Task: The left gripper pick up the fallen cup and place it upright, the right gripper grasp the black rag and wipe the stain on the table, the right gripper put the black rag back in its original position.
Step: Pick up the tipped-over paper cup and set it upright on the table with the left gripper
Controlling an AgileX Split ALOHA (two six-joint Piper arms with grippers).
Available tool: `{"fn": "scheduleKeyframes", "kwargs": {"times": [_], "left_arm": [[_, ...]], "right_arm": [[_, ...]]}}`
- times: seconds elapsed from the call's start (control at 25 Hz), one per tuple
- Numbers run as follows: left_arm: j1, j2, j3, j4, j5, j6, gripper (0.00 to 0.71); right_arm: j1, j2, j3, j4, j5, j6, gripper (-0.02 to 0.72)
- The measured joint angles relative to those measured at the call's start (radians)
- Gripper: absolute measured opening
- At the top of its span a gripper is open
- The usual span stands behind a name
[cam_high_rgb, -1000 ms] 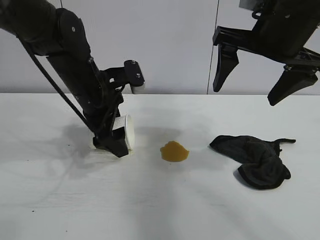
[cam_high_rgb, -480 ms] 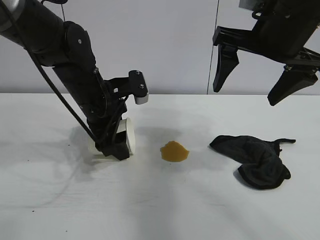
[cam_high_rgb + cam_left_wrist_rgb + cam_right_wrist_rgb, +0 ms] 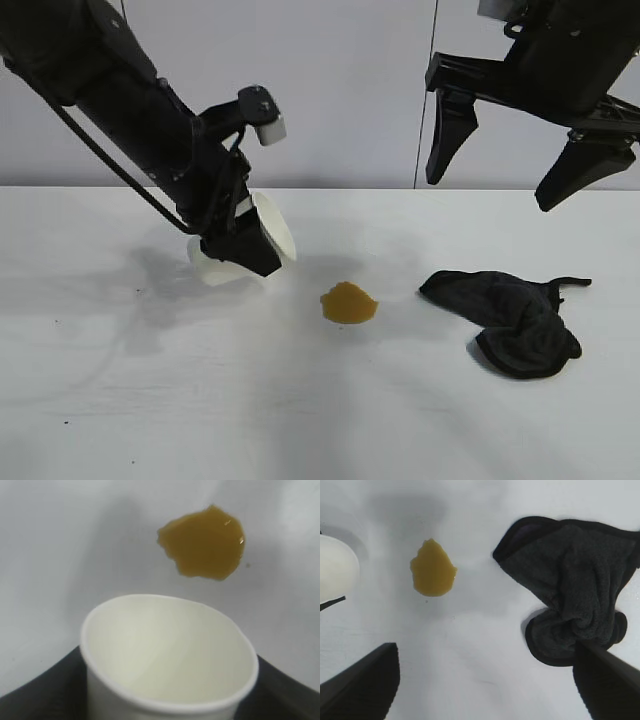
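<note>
Next, my right gripper pinches the black rag by the raised fold along its middle (image 3: pixel 524 302) (image 3: pixel 586 597), since the rag's edges lie flat on the tabletop.
My left gripper (image 3: pixel 243 246) is shut on the white paper cup (image 3: pixel 272 226) and holds it tilted just above the table (image 3: pixel 120 400), left of the stain; its mouth faces right and slightly up. In the left wrist view the cup's open mouth (image 3: pixel 170 650) fills the foreground between my black fingers (image 3: pixel 30 700), with the yellowish-brown stain (image 3: pixel 202 542) beyond it. The stain (image 3: pixel 349 302) lies at the table's middle. The black rag (image 3: pixel 510 320) lies crumpled to its right. My right gripper (image 3: pixel 492 192) hangs open and empty high above the rag; its view shows the rag (image 3: pixel 575 580), the stain (image 3: pixel 432 570) and the cup's edge (image 3: pixel 335 567).
A grey wall (image 3: pixel 350 90) stands behind the table's far edge. The rag's thin strip (image 3: pixel 572 283) trails toward the right.
My left gripper has lifted the cup off the table and swung it up and to the right, tilting its mouth upward. The right arm has not moved.
</note>
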Motion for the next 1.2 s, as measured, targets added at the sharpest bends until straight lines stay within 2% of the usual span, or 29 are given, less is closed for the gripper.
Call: {"fn": "scheduleKeyframes", "kwargs": {"times": [0.12,0.2,0.28,0.48,0.56,0.64,0.92,1.2], "left_arm": [[0.086,0.000,0.001,-0.272,0.189,0.223,0.474],[0.133,-0.001,0.016,-0.399,0.300,0.360,0.473],[0.176,-0.001,0.053,-0.474,0.384,0.454,0.470],[0.249,0.014,0.171,-0.659,0.444,0.660,0.468],[0.259,0.040,0.210,-0.747,0.444,0.721,0.468],[0.258,0.062,0.229,-0.776,0.442,0.799,0.468],[0.209,0.118,0.232,-0.798,0.442,0.928,0.468],[0.204,0.186,0.232,-0.801,0.436,0.953,0.468]], "right_arm": [[0.000,0.000,0.000,0.000,0.000,-0.003,0.652],[0.000,0.000,0.000,0.000,0.000,-0.005,0.652],[0.000,0.000,0.000,0.000,0.000,-0.006,0.652],[0.000,0.000,0.000,0.000,0.000,-0.016,0.652],[0.000,0.000,0.000,0.000,0.000,-0.021,0.652],[0.000,0.000,0.000,0.000,0.000,-0.025,0.652],[0.000,0.000,0.000,0.000,-0.002,-0.028,0.652],[0.000,0.000,0.000,0.000,-0.003,-0.028,0.652]]}}
